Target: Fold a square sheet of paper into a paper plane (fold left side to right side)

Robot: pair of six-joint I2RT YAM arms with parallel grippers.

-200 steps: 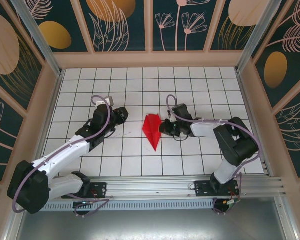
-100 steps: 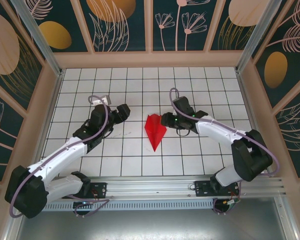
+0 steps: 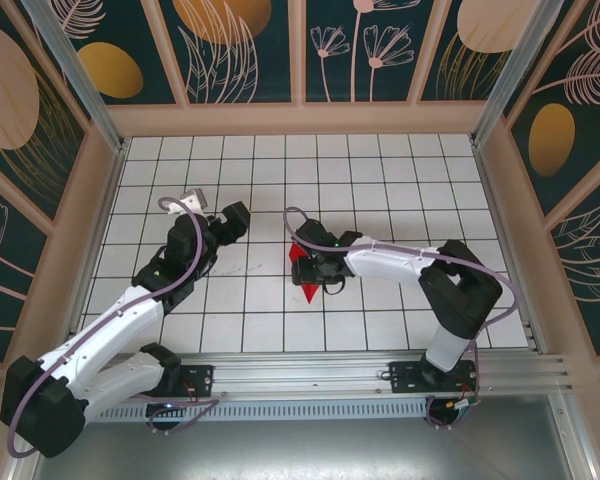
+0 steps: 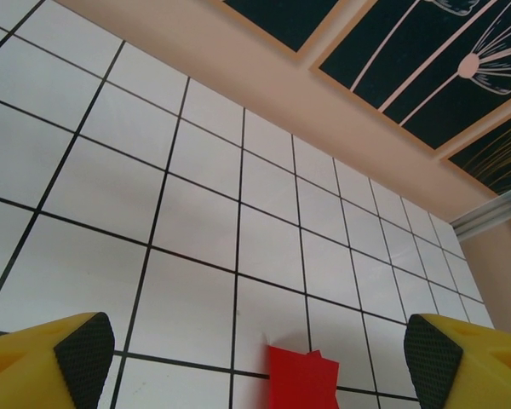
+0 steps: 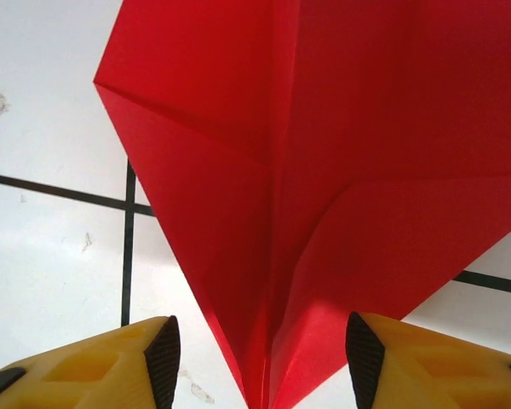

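My right gripper grabs the paper plane's narrow creased end point(image 3: 310, 290) point(image 5: 267, 365) across the fold next, which keeps its spread paper open for setting down.
The square sheet of paper is folded into a bright red pointed dart, the paper plane point(image 3: 307, 291), lying mid-table with its tip toward the near edge. My right gripper point(image 3: 314, 267) hovers over its middle and hides part of it. In the right wrist view the red paper point(image 5: 324, 153) spreads ahead, and its narrow creased end runs between the open fingers of the right gripper point(image 5: 264, 362), with bare tile on each side. My left gripper point(image 3: 237, 216) stands about one tile left of the paper. It is open point(image 4: 255, 362), and a corner of the red paper point(image 4: 302, 379) shows low between its fingertips in the left wrist view.
The white tiled table point(image 3: 380, 180) is boxed in by tan wooden walls point(image 3: 300, 118) at the back and sides. An aluminium rail point(image 3: 310, 375) carrying both arm bases runs along the near edge. The back wall point(image 4: 324, 94) rises beyond the tiles in the left wrist view.
The right gripper has swung left from beside the paper to above it and opened. The left gripper has opened wide and shifted slightly left and back. The paper stays put.
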